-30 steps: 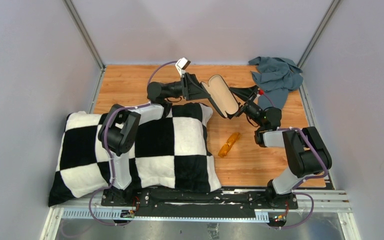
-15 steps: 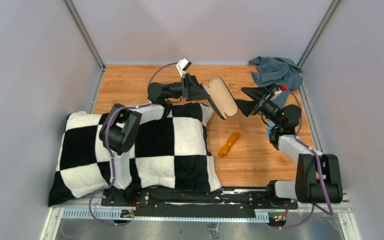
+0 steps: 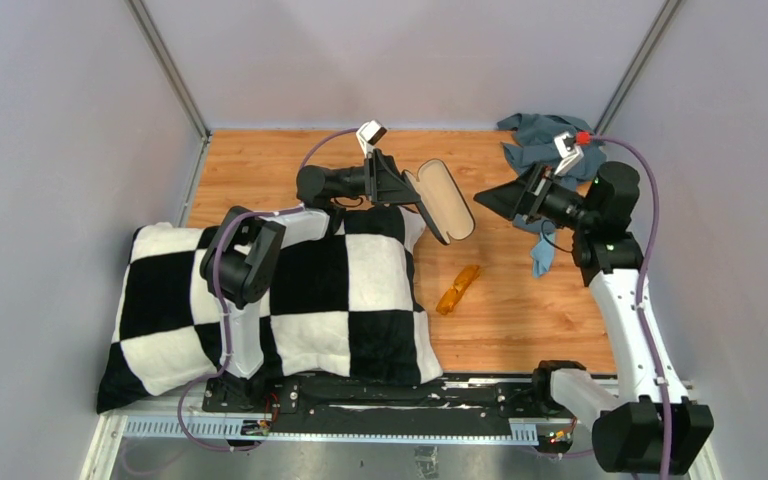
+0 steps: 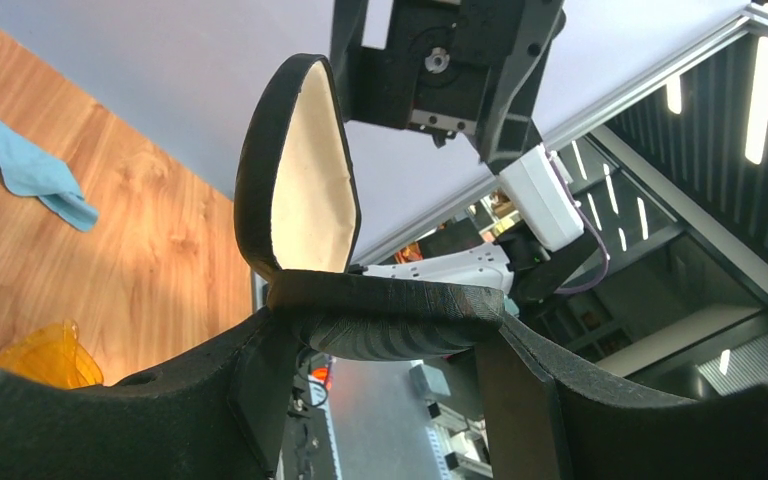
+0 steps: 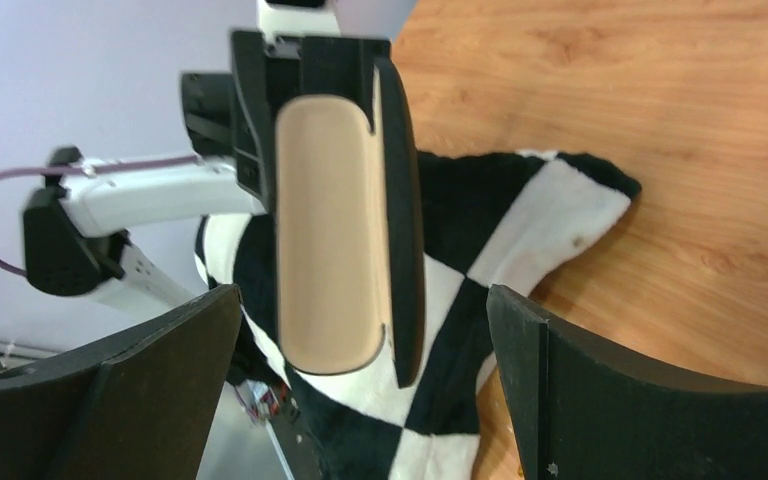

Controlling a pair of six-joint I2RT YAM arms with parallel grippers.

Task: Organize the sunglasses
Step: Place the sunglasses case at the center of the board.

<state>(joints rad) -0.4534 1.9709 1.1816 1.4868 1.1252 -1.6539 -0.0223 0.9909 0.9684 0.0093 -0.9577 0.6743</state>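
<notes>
The open black case still has to be set down on the middle of the board. My right gripper should next grab the case by its beige-lined lid's rim (image 3: 463, 198).
The amber-orange sunglasses (image 3: 458, 288) lie folded on the wooden table, right of the pillow; a corner of them shows in the left wrist view (image 4: 45, 355). My left gripper (image 3: 407, 188) is shut on the lower shell (image 4: 390, 320) of the open black case (image 3: 442, 200) and holds it above the table, its beige-lined lid (image 4: 310, 170) standing up. My right gripper (image 3: 493, 198) is open and empty, raised to the right of the case and apart from it. In the right wrist view the case (image 5: 335, 240) faces that gripper (image 5: 360, 400).
A black-and-white checkered pillow (image 3: 290, 300) covers the table's left half, also seen in the right wrist view (image 5: 560, 210). A small light-blue cloth (image 3: 542, 255) lies under the right arm. A grey-blue rag (image 3: 550, 145) sits in the back right corner. Walls enclose the wooden table (image 3: 500, 330).
My right gripper has drawn back from the case, moving right and up with the arm stretching tall. The left gripper still holds the open case. The sunglasses have not moved.
</notes>
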